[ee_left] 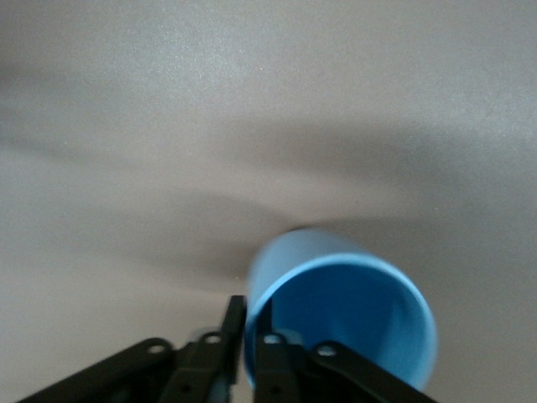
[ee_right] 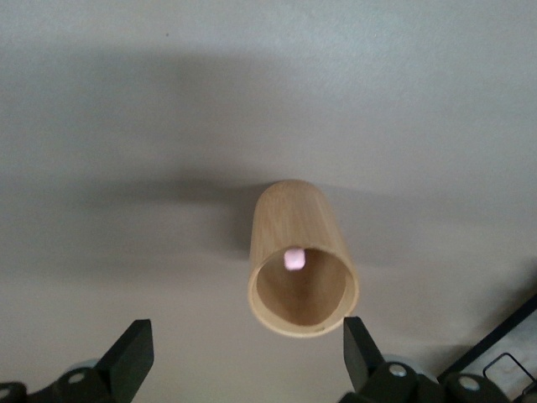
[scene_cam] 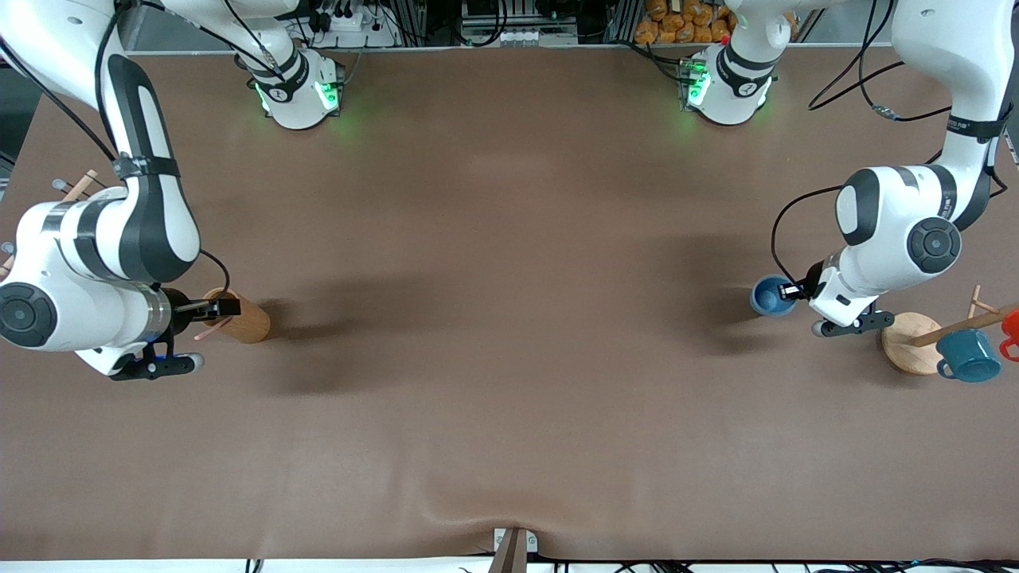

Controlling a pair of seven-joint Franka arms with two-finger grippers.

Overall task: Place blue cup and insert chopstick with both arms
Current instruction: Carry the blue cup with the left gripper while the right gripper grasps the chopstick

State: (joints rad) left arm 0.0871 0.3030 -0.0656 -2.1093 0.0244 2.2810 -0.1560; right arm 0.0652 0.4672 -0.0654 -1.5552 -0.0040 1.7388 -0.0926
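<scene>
Next, my right gripper grabs the pale-pink chopstick near its thick upper end (ee_right: pixel 294 259), to put the chopstick into the blue cup.
The blue cup (scene_cam: pixel 768 295) is at the left arm's end of the table, beside a wooden stand's round base. My left gripper (scene_cam: pixel 793 291) is shut on its rim. In the left wrist view the cup (ee_left: pixel 352 311) has one finger inside and one outside its wall, with the gripper (ee_left: pixel 249 317) closed on it. The pale-pink chopstick (scene_cam: pixel 209 330) leans out of a wooden cup (scene_cam: pixel 247 320) at the right arm's end. My right gripper (scene_cam: pixel 221 307) is over that cup's mouth, open and empty. In the right wrist view its fingers (ee_right: pixel 127 359) stand wide apart, and the chopstick's tip (ee_right: pixel 294 259) shows inside the wooden cup (ee_right: pixel 298 252).
A wooden mug stand with a round base (scene_cam: pixel 907 342) carries a teal mug with a handle (scene_cam: pixel 967 356) and a red mug (scene_cam: pixel 1011 330) at the left arm's end. Wooden pegs (scene_cam: pixel 80 186) show at the table's edge by the right arm.
</scene>
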